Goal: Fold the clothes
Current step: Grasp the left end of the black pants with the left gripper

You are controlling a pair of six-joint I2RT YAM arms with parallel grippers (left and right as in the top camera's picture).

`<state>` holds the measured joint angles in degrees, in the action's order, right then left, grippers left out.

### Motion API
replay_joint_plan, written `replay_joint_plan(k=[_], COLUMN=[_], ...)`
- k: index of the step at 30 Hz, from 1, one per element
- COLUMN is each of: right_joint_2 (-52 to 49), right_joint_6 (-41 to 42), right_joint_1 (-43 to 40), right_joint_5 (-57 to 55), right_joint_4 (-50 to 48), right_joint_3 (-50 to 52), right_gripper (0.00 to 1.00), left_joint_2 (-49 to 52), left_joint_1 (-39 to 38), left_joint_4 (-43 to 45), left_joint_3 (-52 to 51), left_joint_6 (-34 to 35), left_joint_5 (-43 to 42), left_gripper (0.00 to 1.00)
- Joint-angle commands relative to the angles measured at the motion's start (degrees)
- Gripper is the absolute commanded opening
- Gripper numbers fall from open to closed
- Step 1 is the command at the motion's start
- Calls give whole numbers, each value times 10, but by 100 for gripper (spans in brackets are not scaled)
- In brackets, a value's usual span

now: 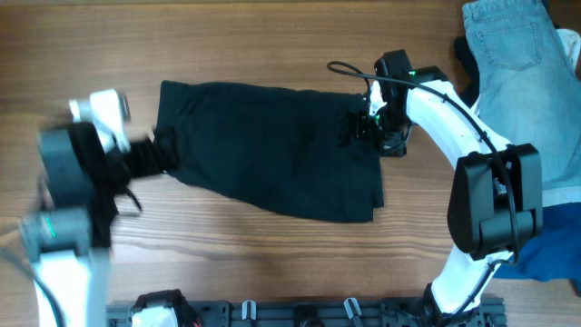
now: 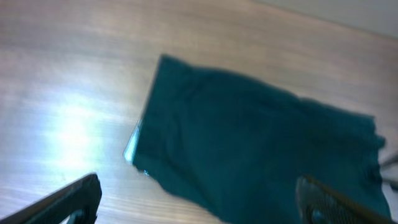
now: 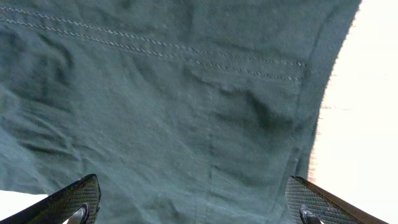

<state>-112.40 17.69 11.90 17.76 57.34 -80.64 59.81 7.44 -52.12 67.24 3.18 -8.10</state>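
I should next grab the black garment (image 1: 272,145) with my left gripper by its end edge near the pale patch, then fold that end over the rest.
The black garment (image 1: 272,145) lies flat in the middle of the wooden table, its long side running left to right. It also shows in the left wrist view (image 2: 261,143) and fills the right wrist view (image 3: 174,106), where seams with stitching run across it. My left gripper (image 1: 168,156) is open at the garment's left edge, well above the table. My right gripper (image 1: 356,130) is open and low over the garment's right end. Neither holds cloth. A small pale patch (image 2: 132,146) shows at the cloth's edge in the left wrist view.
A light-blue denim garment (image 1: 508,50) lies at the back right corner. Royal blue cloth (image 1: 558,241) lies at the right edge, partly behind my right arm. A black rail (image 1: 300,313) runs along the front edge.
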Motion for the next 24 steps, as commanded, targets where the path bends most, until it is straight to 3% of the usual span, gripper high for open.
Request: replay_joint_plan(k=[1,5,8,12,23,24], right_joint_2=[2,2,2,2,2,2], right_joint_6=[-12,-30,-56,-56,-55,-55], right_joint_1=[-3,-2,-2,-2,-2,-2], right_joint_5=[-1,3,3,3,3,3], right_joint_4=[-8,-1,-6,-6,-6,-6], right_joint_3=[1,1,1,1,1,1], right_gripper=[96,96,97,97,98,98], left_joint_2=[196,330,423,522,632,632], left_joint_1=[27,53,83,94,97,97], left_joint_4=[-76,-9,32,50,41,36], left_joint_3=[155,166,166,166,164,164], left_joint_6=[-30,-30,-30,-79,-148,-150], left_joint_5=[0,-11,-88,-110,-154,-157], left_gripper=[100,100,100,100,100,95])
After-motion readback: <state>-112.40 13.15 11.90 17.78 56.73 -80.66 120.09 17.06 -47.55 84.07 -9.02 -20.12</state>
